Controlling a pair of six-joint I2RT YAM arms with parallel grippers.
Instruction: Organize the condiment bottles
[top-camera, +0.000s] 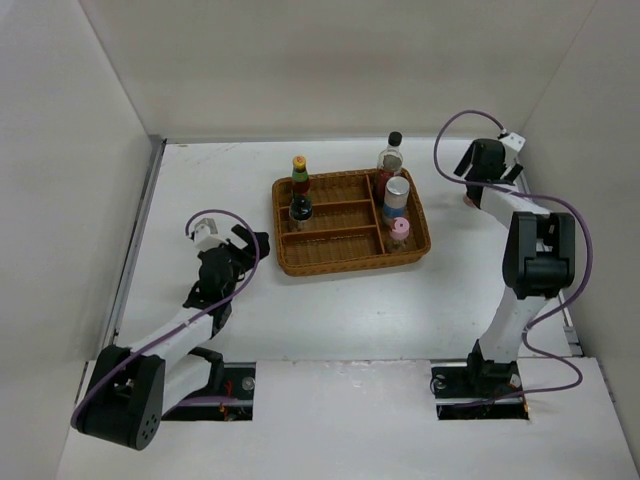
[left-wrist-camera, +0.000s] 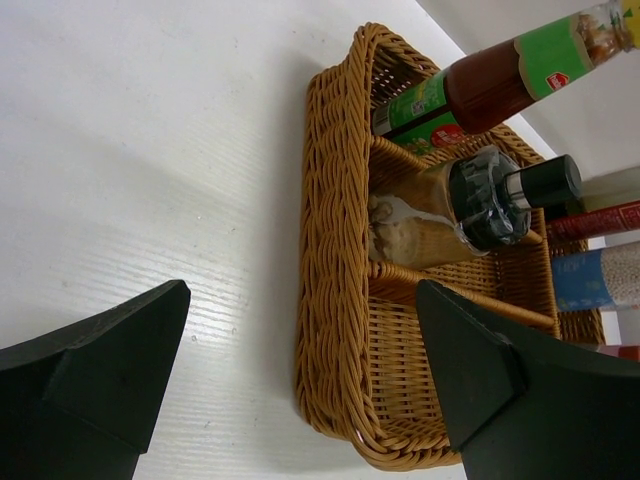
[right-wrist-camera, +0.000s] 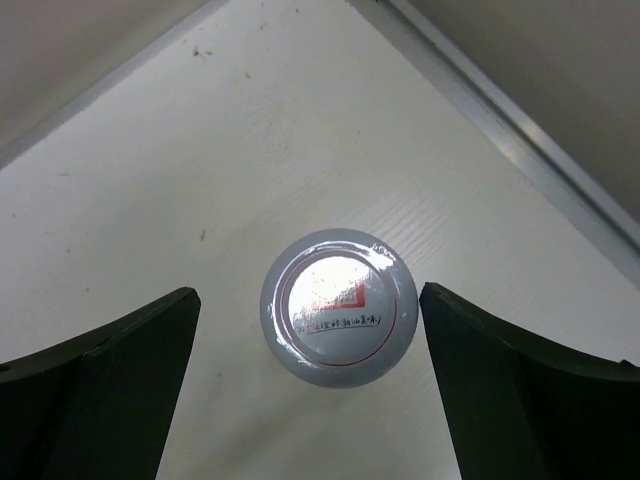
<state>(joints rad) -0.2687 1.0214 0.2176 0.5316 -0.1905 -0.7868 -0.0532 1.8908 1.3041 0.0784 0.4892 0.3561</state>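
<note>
My right gripper grips the short silver-lidded jar by opposite sides of its lid (right-wrist-camera: 339, 308) next, leaving the jar's base free to stand in the tray.
The brown wicker tray (top-camera: 350, 262) holds five bottles. The yellow-red-capped bottle (top-camera: 299, 174) and the small black-capped bottle (top-camera: 300, 209) stand in its left compartments. The tall dark-sauce bottle (top-camera: 392, 155), the blue-label jar (top-camera: 397, 195) and the pink-capped shaker (top-camera: 399, 232) stand in its right section. The short silver-lidded jar (right-wrist-camera: 338, 305) stands on the table right of the tray. My right gripper (right-wrist-camera: 308, 292) is open above it, a finger on each side of the lid. My left gripper (left-wrist-camera: 300, 300) is open and empty just left of the tray (left-wrist-camera: 335, 250).
White walls close in the table on the left, back and right. A metal strip (right-wrist-camera: 500, 120) runs along the wall near the jar. The right arm (top-camera: 535, 250) stands right of the tray, and the left arm (top-camera: 215, 275) reaches in from the near left.
</note>
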